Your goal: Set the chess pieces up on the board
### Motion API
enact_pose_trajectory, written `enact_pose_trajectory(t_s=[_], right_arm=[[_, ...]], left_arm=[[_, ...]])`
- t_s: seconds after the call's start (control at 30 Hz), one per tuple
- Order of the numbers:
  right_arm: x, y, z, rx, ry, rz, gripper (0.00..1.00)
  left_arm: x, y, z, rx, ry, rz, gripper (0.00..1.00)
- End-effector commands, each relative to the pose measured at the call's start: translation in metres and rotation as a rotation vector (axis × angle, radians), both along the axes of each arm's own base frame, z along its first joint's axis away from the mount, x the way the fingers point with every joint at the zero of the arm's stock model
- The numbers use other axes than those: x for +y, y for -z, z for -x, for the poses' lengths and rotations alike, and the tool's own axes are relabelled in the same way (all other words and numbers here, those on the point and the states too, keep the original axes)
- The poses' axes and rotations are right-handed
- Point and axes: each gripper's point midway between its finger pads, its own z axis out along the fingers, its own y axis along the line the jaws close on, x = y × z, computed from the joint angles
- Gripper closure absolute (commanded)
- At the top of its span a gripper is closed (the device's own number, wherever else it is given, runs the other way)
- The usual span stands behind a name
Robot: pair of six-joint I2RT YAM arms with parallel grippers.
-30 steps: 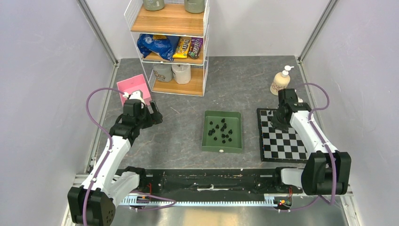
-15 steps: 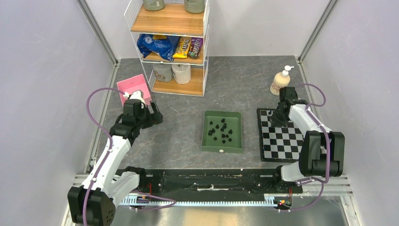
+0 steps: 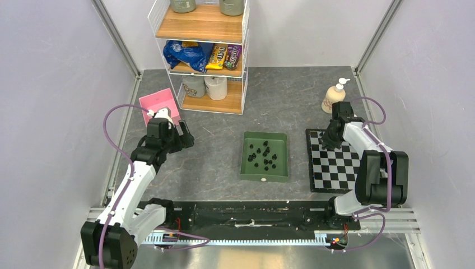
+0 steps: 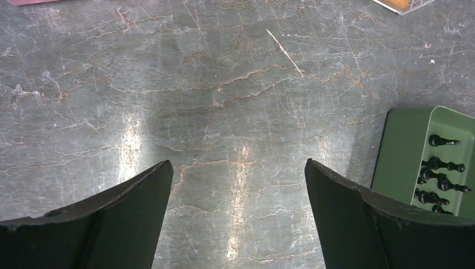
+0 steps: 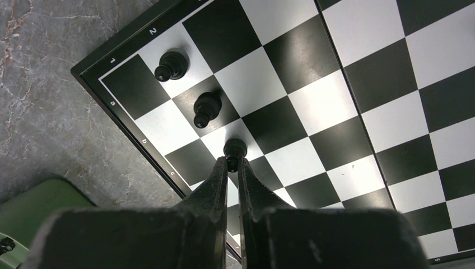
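The upright black pawn's base sits in the white square, in line with the other two, so my right gripper releases the pawn next.
The checkered board (image 3: 336, 162) lies at the right; in the right wrist view (image 5: 336, 101) two black pawns (image 5: 171, 65) (image 5: 206, 108) stand on its second row. My right gripper (image 5: 233, 163) is shut on a third black pawn (image 5: 234, 148), held over a white square in line with the other two; in the top view the gripper (image 3: 331, 140) is over the board's far left corner. Several black pieces (image 3: 263, 156) lie in the green tray (image 3: 246, 168). My left gripper (image 4: 238, 168) is open and empty over bare table, left of the tray (image 4: 403, 151).
A cream soap pump bottle (image 3: 334, 96) stands just behind the board. A wire shelf (image 3: 201, 56) with snacks and jars stands at the back. A pink box (image 3: 158, 105) sits by the left arm. Grey walls close in both sides.
My right arm has drawn its elbow in and swung the gripper toward the board's far left corner. The left arm has not moved.
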Motion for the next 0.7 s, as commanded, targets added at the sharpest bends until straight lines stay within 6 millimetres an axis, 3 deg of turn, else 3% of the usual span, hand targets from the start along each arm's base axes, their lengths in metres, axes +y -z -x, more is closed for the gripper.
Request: enact_pose_trajectory(t_s=[0.0, 0.67], right_arm=[[-0.0028, -0.0055, -0.0168, -0.045, -0.009, 0.005, 0.87], [0.0028, -0.0140, -0.0092, -0.036, -0.033, -0.019, 0.85]], left_arm=[[-0.0035, -0.0199, -0.0099, -0.055, 0.009, 0.015, 0.05], [-0.0052, -0.0195, -0.0100, -0.051, 0.015, 0.021, 0.05]])
